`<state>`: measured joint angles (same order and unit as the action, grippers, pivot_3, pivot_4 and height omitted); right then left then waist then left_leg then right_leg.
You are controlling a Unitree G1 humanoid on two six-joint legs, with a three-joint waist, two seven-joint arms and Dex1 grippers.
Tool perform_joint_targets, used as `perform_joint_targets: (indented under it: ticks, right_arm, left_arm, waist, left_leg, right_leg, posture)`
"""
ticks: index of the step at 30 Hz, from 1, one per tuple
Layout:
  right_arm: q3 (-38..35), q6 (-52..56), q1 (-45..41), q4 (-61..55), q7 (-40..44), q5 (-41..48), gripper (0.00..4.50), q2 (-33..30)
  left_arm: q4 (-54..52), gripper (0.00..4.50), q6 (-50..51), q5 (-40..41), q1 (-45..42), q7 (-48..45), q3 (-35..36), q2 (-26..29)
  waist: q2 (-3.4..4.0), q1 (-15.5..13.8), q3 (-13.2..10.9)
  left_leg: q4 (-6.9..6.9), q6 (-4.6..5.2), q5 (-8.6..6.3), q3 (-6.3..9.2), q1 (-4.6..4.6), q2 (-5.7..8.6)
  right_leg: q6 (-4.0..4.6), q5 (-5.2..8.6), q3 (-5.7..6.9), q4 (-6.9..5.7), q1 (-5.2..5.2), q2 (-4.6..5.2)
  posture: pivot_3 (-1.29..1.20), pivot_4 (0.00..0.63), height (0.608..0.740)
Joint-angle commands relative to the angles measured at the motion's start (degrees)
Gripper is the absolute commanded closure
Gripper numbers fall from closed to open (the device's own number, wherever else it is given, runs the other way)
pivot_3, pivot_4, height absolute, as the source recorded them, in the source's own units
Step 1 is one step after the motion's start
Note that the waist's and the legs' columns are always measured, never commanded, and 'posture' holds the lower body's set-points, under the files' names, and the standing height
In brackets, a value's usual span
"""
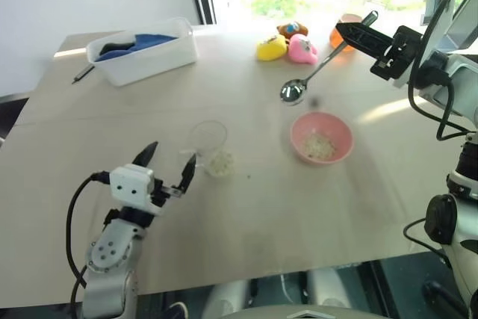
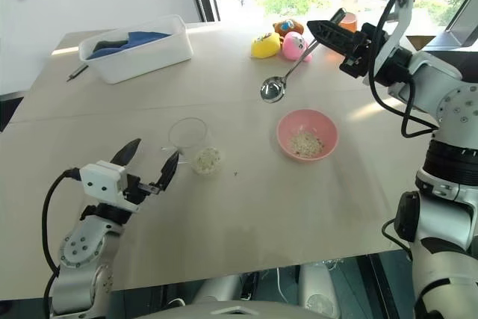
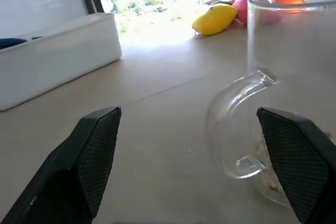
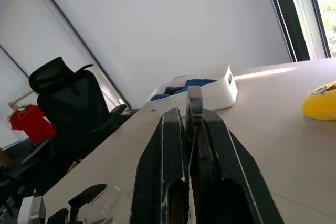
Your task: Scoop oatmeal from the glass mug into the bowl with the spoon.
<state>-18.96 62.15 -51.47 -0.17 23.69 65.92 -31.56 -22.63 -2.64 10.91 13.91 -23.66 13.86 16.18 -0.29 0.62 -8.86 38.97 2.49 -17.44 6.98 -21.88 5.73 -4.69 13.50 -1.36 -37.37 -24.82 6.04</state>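
Note:
I need to grab the glass mug by its slim curved handle [image 3: 218,121] with my left gripper next, because the mug's round glass body is wide for my fingers.
The glass mug [image 1: 209,143] stands upright on the table at centre left, with oatmeal [image 1: 221,162] in its bottom. My left gripper [image 1: 172,154] is open just to the left of it. In the left wrist view the mug's handle [image 3: 236,129] faces the gap between the spread fingers [image 3: 97,148], untouched. The pink bowl [image 1: 321,138] sits to the right and holds some oatmeal [image 1: 320,146]. My right gripper [image 1: 351,33] is raised at the far right, shut on the handle of the spoon [image 1: 293,93]. The spoon's shiny oval end hangs in the air beyond the bowl.
A white tub [image 1: 142,54] with blue cloth stands at the back left, with a dark pen [image 1: 82,74] beside it. Yellow [image 1: 271,48] and pink [image 1: 302,50] toys and a flask of orange liquid [image 1: 349,28] sit at the back. A few flakes lie near the mug.

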Motion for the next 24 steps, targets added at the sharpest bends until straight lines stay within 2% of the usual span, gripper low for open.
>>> perform_joint_targets:
  ticks: [1,5,6,7,11,24]
  right_arm:
    - [-1.2,-0.4,-1.6,-2.0,0.6,1.1,4.50,-0.8]
    - [-1.2,-0.3,-1.6,-1.9,0.6,1.2,4.50,-0.8]
    - [-1.2,-0.3,-1.6,-1.9,0.6,1.1,4.50,-0.8]
    - [-1.2,-0.3,-1.7,-1.9,0.6,1.1,4.50,-0.8]
    - [-1.1,-0.1,-1.6,-2.2,0.3,1.3,4.50,-0.7]
    - [-1.3,-0.3,-1.3,-2.8,-0.3,1.4,4.50,-0.4]
  left_arm:
    - [-0.8,0.09,-2.1,-0.7,0.8,1.0,-0.8,-0.5]
    - [-0.5,0.09,-2.8,-0.8,0.7,1.8,-1.1,-1.2]
    - [-0.4,0.61,-2.9,-0.9,0.7,1.9,-1.2,-1.2]
    - [-0.3,0.89,-2.9,-0.9,0.6,2.2,-1.3,-1.3]
    - [0.2,2.59,-2.8,-1.5,0.8,3.1,-1.6,-1.7]
    - [2.7,2.59,-3.6,-2.4,-0.9,4.6,-3.0,-2.2]
  waist:
    - [0.00,0.0,0.0]
    - [0.00,0.0,0.0]
    - [0.00,0.0,0.0]
    - [0.00,0.0,0.0]
    - [0.00,0.0,0.0]
    - [0.00,0.0,0.0]
  left_leg:
    - [0.00,0.00,0.00,0.00,0.00,0.00]
    - [0.00,0.00,0.00,0.00,0.00,0.00]
    - [0.00,0.00,0.00,0.01,0.00,0.00]
    - [0.00,0.00,0.00,0.01,0.01,0.00]
    - [0.00,0.00,0.00,0.00,0.00,0.00]
    - [0.00,0.00,0.00,0.00,0.00,0.00]
  right_leg:
    - [0.00,0.00,0.00,0.00,0.00,0.00]
    - [0.00,0.00,0.01,-0.01,0.00,-0.01]
    - [0.00,0.00,0.01,-0.01,0.00,-0.01]
    - [0.00,0.00,0.01,-0.01,0.00,-0.02]
    - [0.00,0.00,0.01,0.00,0.00,-0.02]
    - [0.00,0.00,0.01,-0.01,0.00,-0.03]
  posture:
    - [0.00,0.150,0.740]
    - [0.00,0.150,0.740]
    - [0.00,0.150,0.740]
    - [0.00,0.150,0.740]
    - [0.00,0.150,0.740]
    - [0.00,0.150,0.740]
